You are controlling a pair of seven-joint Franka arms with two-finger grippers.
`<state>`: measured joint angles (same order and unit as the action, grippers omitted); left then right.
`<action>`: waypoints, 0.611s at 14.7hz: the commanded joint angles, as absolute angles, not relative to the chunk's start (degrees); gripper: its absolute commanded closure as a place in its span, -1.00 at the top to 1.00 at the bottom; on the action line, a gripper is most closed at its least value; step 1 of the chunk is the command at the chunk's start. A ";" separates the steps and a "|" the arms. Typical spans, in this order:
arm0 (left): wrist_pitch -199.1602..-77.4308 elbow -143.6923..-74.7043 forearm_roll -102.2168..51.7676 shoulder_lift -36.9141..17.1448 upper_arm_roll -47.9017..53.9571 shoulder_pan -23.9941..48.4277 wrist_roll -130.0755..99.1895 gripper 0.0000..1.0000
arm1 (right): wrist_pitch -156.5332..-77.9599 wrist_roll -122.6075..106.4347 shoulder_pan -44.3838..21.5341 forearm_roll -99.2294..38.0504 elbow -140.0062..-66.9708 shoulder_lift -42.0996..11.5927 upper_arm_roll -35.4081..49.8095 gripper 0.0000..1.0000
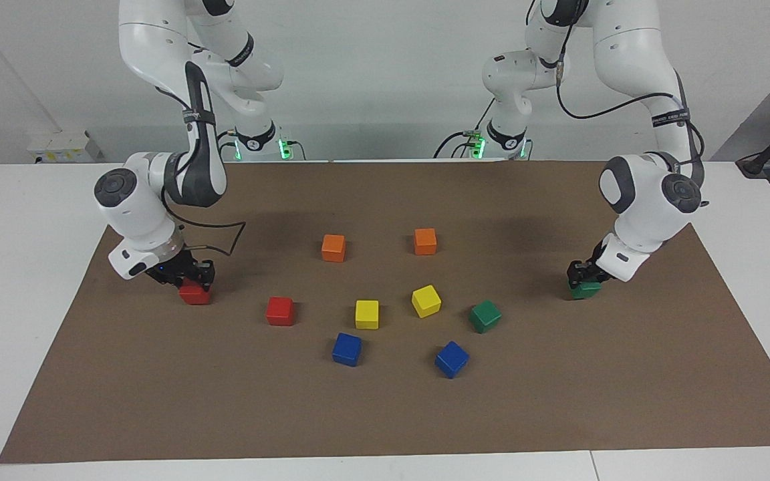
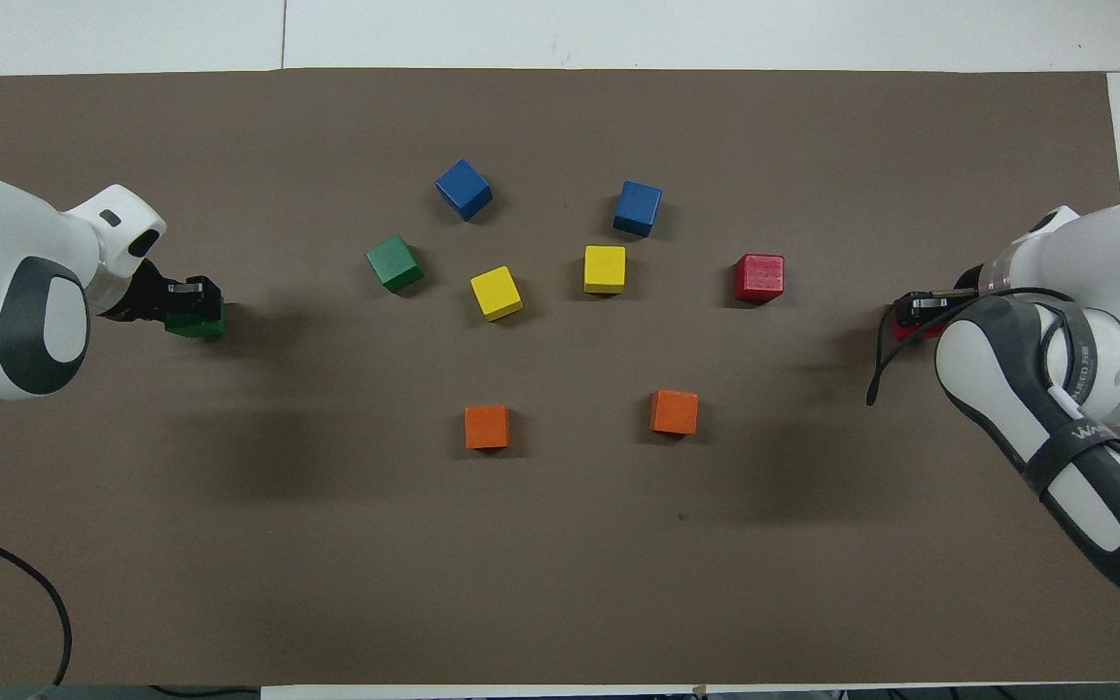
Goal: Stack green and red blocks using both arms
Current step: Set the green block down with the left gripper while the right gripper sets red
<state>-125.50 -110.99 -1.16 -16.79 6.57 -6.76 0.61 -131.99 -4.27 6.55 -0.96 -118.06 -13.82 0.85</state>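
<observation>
The lower edge of the red block (image 2: 918,334) sits on the brown mat and the block would stand, so it is time for my right gripper to open now.
My left gripper (image 1: 584,276) is shut on a green block (image 1: 586,290) low over the brown mat, toward the left arm's end of the table; in the overhead view the left gripper (image 2: 192,296) covers part of that green block (image 2: 200,326). My right gripper (image 1: 192,278) is shut on a red block (image 1: 195,294) low at the mat toward the right arm's end, and the right gripper (image 2: 921,308) shows from overhead too. A second red block (image 1: 280,311) and a second green block (image 1: 485,316) sit free on the mat, inward of the held ones.
Between the free red and green blocks lie two yellow cubes (image 1: 367,314) (image 1: 426,300). Two blue cubes (image 1: 347,349) (image 1: 452,359) lie farther from the robots, and two orange cubes (image 1: 333,248) (image 1: 425,241) nearer to them. The brown mat (image 1: 385,414) covers the table's middle.
</observation>
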 commanded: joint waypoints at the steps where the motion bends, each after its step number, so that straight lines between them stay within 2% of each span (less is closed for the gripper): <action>1: -128.84 -113.37 -1.76 -16.35 6.86 -6.68 0.09 -1.00 | -130.78 -5.80 7.21 -0.79 -116.28 -14.68 1.32 -1.00; 5: -129.46 -113.82 -1.67 -16.44 6.86 -6.86 0.18 -1.00 | -131.05 -5.80 7.21 -0.88 -116.46 -15.12 1.32 -1.00; 6: -129.81 -113.99 -1.67 -16.44 6.86 -6.77 0.26 -0.61 | -131.39 -5.80 7.21 -0.88 -116.46 -15.29 1.32 -1.00; 7: -129.90 -114.08 -1.67 -16.44 6.86 -6.68 0.18 0.64 | -131.83 -5.80 7.21 -0.88 -116.63 -15.64 1.32 -1.00; 8: -129.64 -114.00 -1.67 -16.44 6.86 -6.59 0.26 1.00 | -132.01 -5.71 7.12 -0.88 -116.63 -15.82 1.32 -1.00; 9: -129.38 -113.82 -1.67 -16.44 6.86 -6.68 0.26 1.00 | -132.01 -5.63 7.12 -0.88 -116.72 -15.91 1.32 -1.00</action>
<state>-128.51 -113.17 -1.17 -16.82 6.83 -6.72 0.59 -131.94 -4.27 6.55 -0.96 -117.62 -14.94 0.85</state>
